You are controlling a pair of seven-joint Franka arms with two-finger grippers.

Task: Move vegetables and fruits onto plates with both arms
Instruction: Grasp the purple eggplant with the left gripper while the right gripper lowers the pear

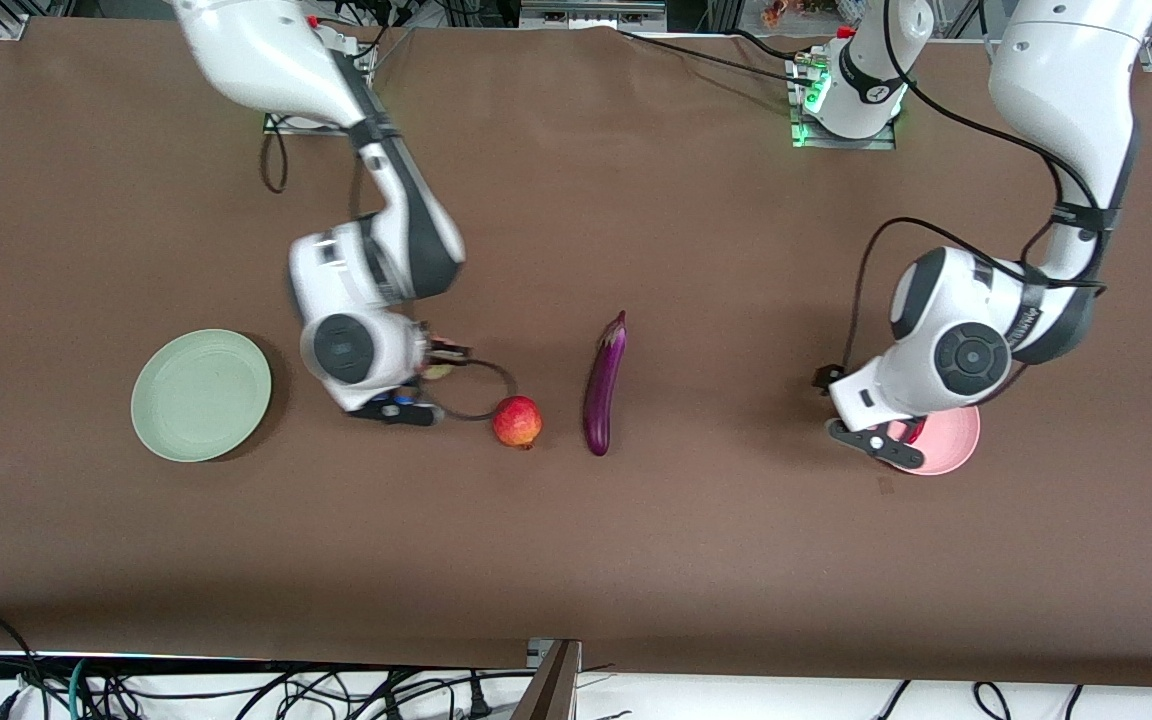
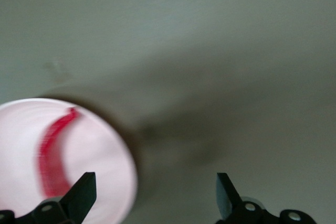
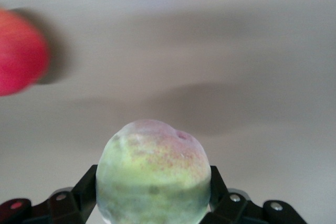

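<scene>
My left gripper picks up the eggplant [image 1: 610, 352] around the middle of its body next, to transfer the eggplant to the pink plate [image 1: 951, 445].
My right gripper [image 1: 442, 366] is shut on the pale yellow-pink peach [image 3: 152, 166], one finger on each side of it, low over the table between the mint green plate [image 1: 201, 394] and the eggplant [image 1: 604, 385]. The red-orange fruit [image 1: 517, 421] lies on the cloth beside that gripper, also in the right wrist view [image 3: 18, 53]. My left gripper [image 2: 155, 195] stands open with nothing between its fingers, above the rim of the pink plate [image 1: 951, 445]. A red chili pepper [image 2: 52, 156] lies in that plate [image 2: 100, 145].
A black cable loop [image 1: 484, 392] hangs from the right wrist down by the red-orange fruit. The brown cloth [image 1: 736, 560] covers the whole table. The arm bases stand at the table's edge farthest from the front camera.
</scene>
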